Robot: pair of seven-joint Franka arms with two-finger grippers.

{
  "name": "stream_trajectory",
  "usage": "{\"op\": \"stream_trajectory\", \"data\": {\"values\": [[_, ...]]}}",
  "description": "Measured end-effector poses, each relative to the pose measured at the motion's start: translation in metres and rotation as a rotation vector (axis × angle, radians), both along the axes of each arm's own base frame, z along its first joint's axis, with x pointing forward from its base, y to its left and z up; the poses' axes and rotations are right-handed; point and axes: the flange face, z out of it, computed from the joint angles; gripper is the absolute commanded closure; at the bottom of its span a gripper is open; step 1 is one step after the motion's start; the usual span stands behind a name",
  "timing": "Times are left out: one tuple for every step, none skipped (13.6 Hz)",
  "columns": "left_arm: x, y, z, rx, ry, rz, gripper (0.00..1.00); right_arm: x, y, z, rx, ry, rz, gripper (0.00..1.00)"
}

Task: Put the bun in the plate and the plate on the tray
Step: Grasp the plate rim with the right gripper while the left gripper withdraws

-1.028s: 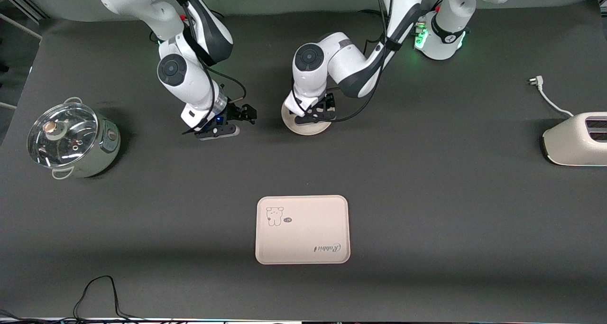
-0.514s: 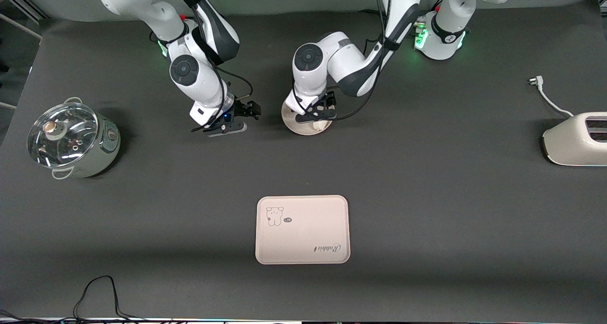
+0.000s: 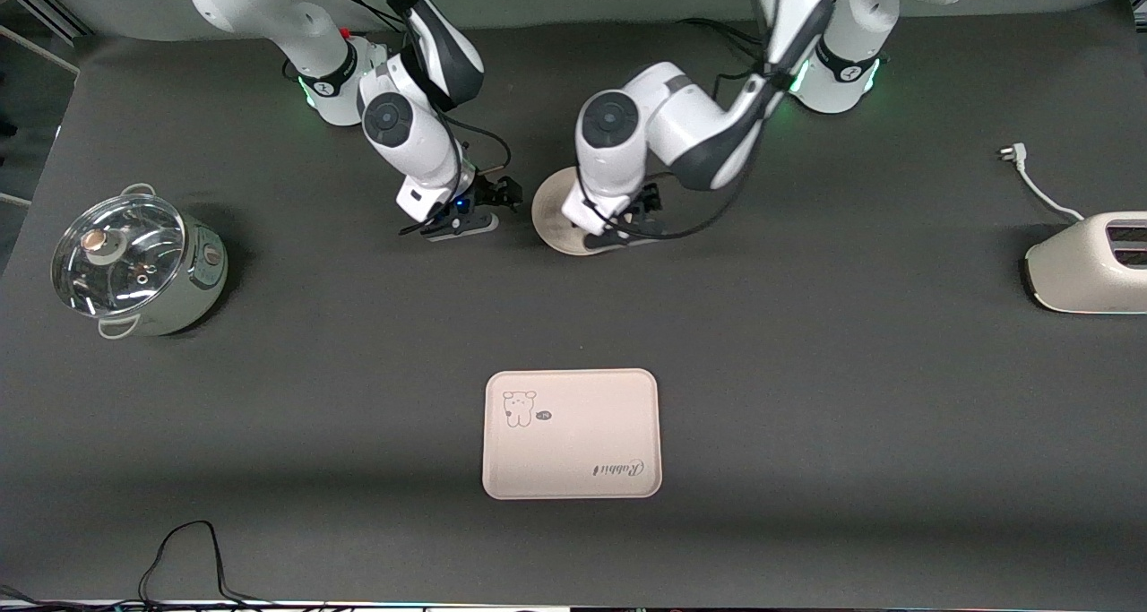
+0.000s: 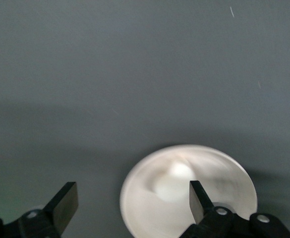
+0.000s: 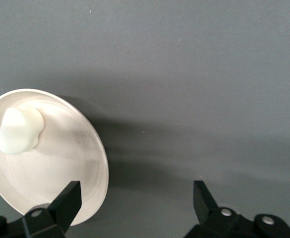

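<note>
My right gripper grabs the plate by its thin rim away from the bun next, since the round plate spreads wider than my open fingers.
The round cream plate (image 3: 553,215) lies on the dark table between the two hands, farther from the front camera than the tray (image 3: 572,433). The off-white bun (image 5: 18,130) lies in the plate (image 5: 50,158); it also shows in the left wrist view (image 4: 177,181) on the plate (image 4: 149,203). In the front view the left arm hides it. My left gripper (image 3: 632,218) is open over the plate's edge toward the left arm's end (image 4: 132,201). My right gripper (image 3: 479,207) is open and empty beside the plate, over bare table (image 5: 137,198).
A glass-lidded pot (image 3: 134,262) stands at the right arm's end of the table. A cream toaster (image 3: 1089,267) with its loose plug cord (image 3: 1030,182) stands at the left arm's end. A black cable (image 3: 179,549) lies at the table's near edge.
Both hands have moved toward the left arm's end of the table. The right gripper has come up close beside the plate; the left gripper has shifted from over its middle to its edge.
</note>
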Motion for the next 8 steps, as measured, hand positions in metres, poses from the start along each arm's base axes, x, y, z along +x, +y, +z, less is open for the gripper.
{"op": "stream_trajectory", "data": {"values": [[0.024,0.027,0.021,0.002,-0.002,0.013,0.00,-0.003,0.003,-0.008,0.007,-0.006,-0.018,0.00],[0.044,0.052,0.038,0.001,-0.008,0.031,0.00,-0.009,0.010,-0.019,0.014,-0.017,-0.036,0.00],[0.065,0.082,0.055,-0.006,-0.022,0.042,0.00,-0.020,0.021,-0.033,0.022,-0.039,-0.053,0.00],[0.079,0.107,0.067,-0.012,-0.032,0.042,0.00,-0.031,0.030,-0.047,0.022,-0.062,-0.060,0.04],[0.092,0.132,0.079,-0.016,-0.043,0.037,0.00,-0.041,0.037,-0.061,0.016,-0.081,-0.061,0.15],[0.104,0.160,0.091,-0.015,-0.056,0.032,0.00,-0.048,0.041,-0.072,0.006,-0.089,-0.060,0.33],[0.115,0.190,0.104,-0.012,-0.070,0.026,0.00,-0.051,0.042,-0.079,-0.002,-0.092,-0.057,0.60],[0.125,0.223,0.114,-0.008,-0.082,0.019,0.00,-0.051,0.042,-0.082,-0.006,-0.092,-0.059,0.82]]}}
